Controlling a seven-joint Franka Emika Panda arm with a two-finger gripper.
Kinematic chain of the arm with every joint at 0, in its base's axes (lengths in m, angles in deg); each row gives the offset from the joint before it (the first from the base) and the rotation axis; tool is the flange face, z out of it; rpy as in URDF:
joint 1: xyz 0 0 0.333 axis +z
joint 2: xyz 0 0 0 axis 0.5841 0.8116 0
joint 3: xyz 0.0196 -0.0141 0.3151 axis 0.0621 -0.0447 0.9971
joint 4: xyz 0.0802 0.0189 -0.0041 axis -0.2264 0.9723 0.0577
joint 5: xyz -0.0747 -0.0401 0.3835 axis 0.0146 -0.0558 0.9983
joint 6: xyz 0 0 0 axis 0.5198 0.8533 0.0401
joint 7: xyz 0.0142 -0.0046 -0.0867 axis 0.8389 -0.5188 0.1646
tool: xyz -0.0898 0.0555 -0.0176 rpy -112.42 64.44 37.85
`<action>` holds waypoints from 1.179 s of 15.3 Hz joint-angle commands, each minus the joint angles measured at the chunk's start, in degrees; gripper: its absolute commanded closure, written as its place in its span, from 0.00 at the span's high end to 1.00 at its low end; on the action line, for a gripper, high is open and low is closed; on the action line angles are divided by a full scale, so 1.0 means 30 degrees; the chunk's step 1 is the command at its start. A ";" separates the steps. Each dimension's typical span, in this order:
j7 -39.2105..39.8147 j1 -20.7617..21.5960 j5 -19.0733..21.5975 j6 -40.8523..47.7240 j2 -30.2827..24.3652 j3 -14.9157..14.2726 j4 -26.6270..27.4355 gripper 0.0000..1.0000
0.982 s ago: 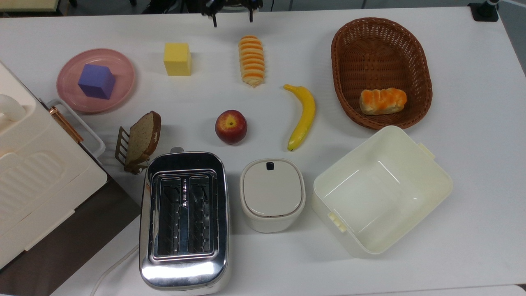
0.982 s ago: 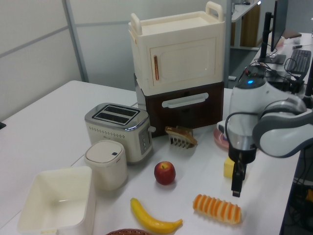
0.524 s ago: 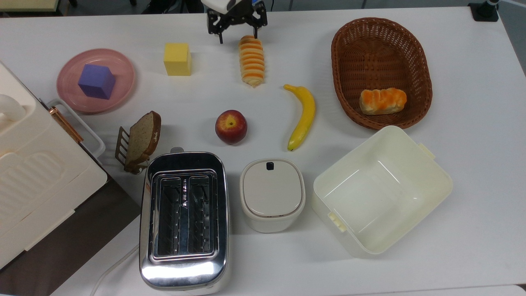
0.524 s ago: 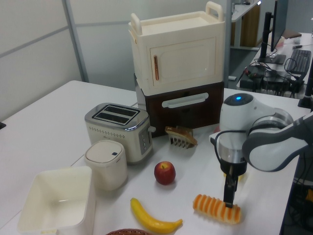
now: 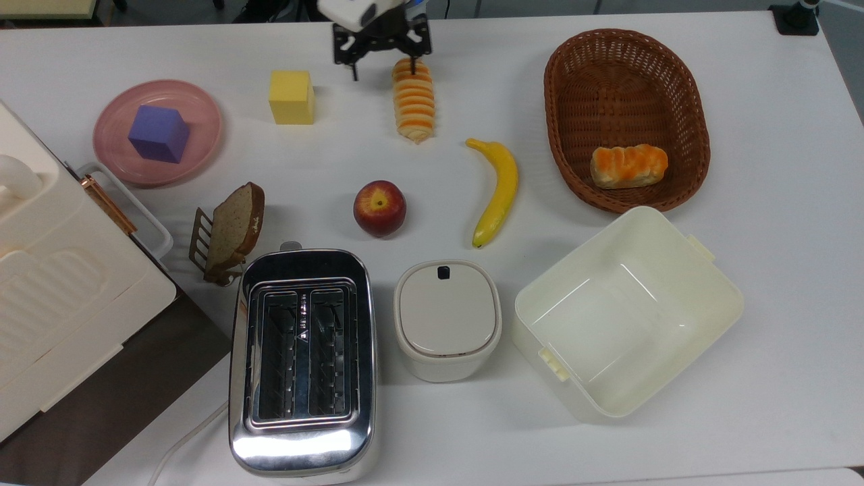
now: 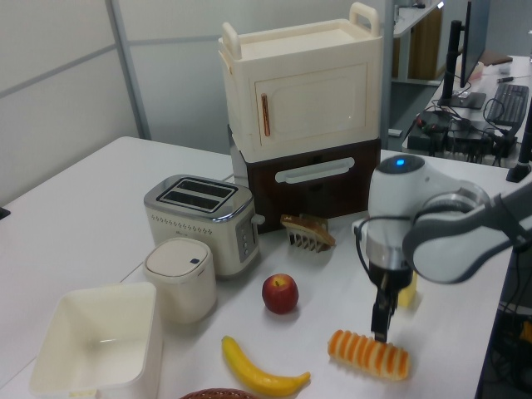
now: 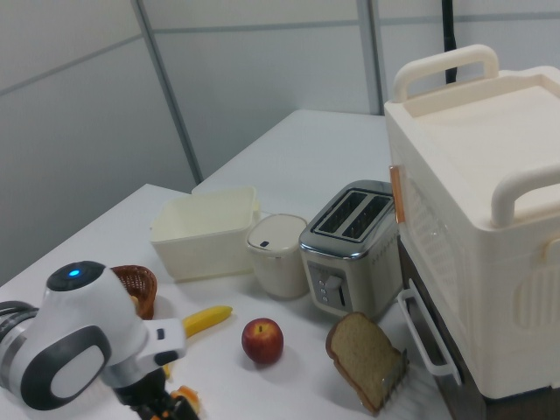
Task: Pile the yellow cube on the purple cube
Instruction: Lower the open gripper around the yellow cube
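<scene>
I should grab the yellow cube by its sides next. Then the yellow cube's bottom stays free to rest on the purple cube (image 5: 158,133).
The yellow cube (image 5: 291,97) sits on the white table at the top view's upper left of centre. In the left view the yellow cube (image 6: 408,290) peeks out from behind the arm. The purple cube (image 5: 158,133) rests on a pink plate (image 5: 202,111) further to the top view's left. My gripper (image 5: 382,70) is open and holds nothing. It hangs between the yellow cube and the far end of a striped orange bread roll (image 5: 414,100), to the cube's right in the top view. One dark finger (image 6: 380,314) points down just above the roll (image 6: 369,355).
A banana (image 5: 497,190), an apple (image 5: 379,208) and a bread slice in a rack (image 5: 231,231) lie mid-table. A toaster (image 5: 302,361), a lidded white pot (image 5: 447,319) and an open cream box (image 5: 628,310) stand along the front. A wicker basket (image 5: 688,101) holds another roll. A cream cabinet (image 5: 61,297) stands at the top view's left.
My gripper came down from the top view's upper edge to the roll's far end, then shifted slightly left toward the yellow cube. Its fingers stayed open. The objects have not moved.
</scene>
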 commanded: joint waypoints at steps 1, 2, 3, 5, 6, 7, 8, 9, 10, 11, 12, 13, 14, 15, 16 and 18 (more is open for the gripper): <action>0.2735 -0.1198 0.0004 0.0549 -0.0184 -0.1094 -0.0904 1.00; 0.3350 -0.1403 -0.0025 0.0520 -0.0155 -0.1445 -0.0993 1.00; 0.3879 -0.1608 -0.0113 0.0519 -0.0125 -0.1855 -0.1168 1.00; 0.4235 -0.1757 -0.0841 0.0490 -0.0037 -0.2821 -0.1373 1.00; 0.4264 -0.1757 -0.1252 0.0490 -0.0008 -0.3290 -0.1490 1.00; 0.4265 -0.1786 -0.1517 0.0461 0.0050 -0.3585 -0.1521 1.00; 0.4294 -0.1786 -0.1607 0.0345 0.0138 -0.3791 -0.1521 1.00; 0.4294 -0.1786 -0.1724 0.0286 0.0371 -0.4025 -0.1521 1.00; 0.4294 -0.1786 -0.2015 0.0285 0.0547 -0.4201 -0.1579 1.00; 0.4294 -0.1757 -0.2279 0.0256 0.0694 -0.4406 -0.1753 1.00; 0.4294 -0.1728 -0.2456 0.0169 0.0956 -0.4669 -0.1813 1.00; 0.4294 -0.1698 -0.2515 0.0052 0.1104 -0.4875 -0.1843 1.00; 0.4265 -0.1698 -0.2603 -0.0210 0.1483 -0.4906 -0.1843 1.00; 0.4236 -0.1698 -0.2604 -0.0358 0.1747 -0.4906 -0.1843 1.00; 0.4148 -0.1698 -0.2633 -0.0707 0.2156 -0.4906 -0.1843 1.00; 0.4002 -0.1611 -0.2604 -0.1236 0.2859 -0.4906 -0.1901 1.00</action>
